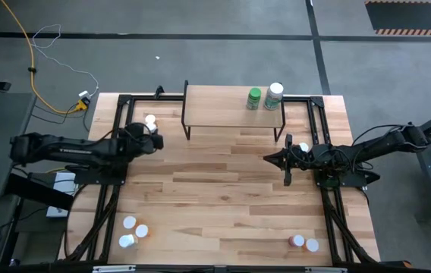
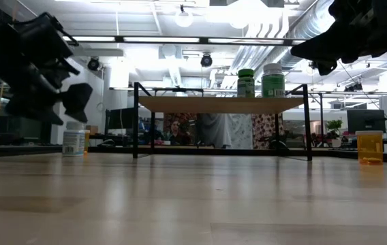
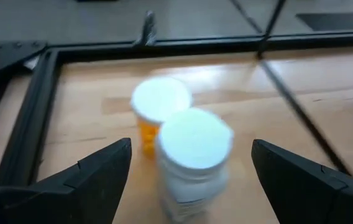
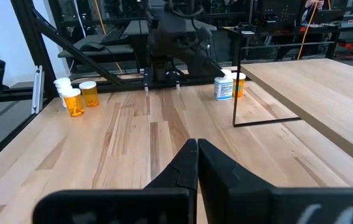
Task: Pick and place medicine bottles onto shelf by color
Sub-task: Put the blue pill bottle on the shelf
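My left gripper should lower about 5 cm next before closing on the white bottle. The bottle's cap [image 3: 195, 138] lies beyond the fingers in the left wrist view, so closing now would miss.
My left gripper [image 3: 189, 177] is open near the table's far-left corner. Its fingers are still above a white bottle with a white cap [image 3: 194, 158] without touching it. An orange bottle with a white cap [image 3: 156, 112] stands just behind that one. From above, the two show as one pair [image 1: 151, 121] left of the shelf [image 1: 234, 115]. A green bottle [image 1: 254, 98] and a white-capped green bottle [image 1: 275, 95] stand on the shelf's right end. My right gripper [image 4: 196, 152] is shut, above the table right of centre [image 1: 270, 159].
Three bottles [image 1: 132, 231] stand near the table's near-left corner and two [image 1: 305, 243] near its near-right corner. One orange bottle [image 2: 369, 146] stands by my right arm. Black frame rails [image 3: 33, 118] run along the table's left and far edges. Bare wood [image 1: 215, 197] lies mid-table.
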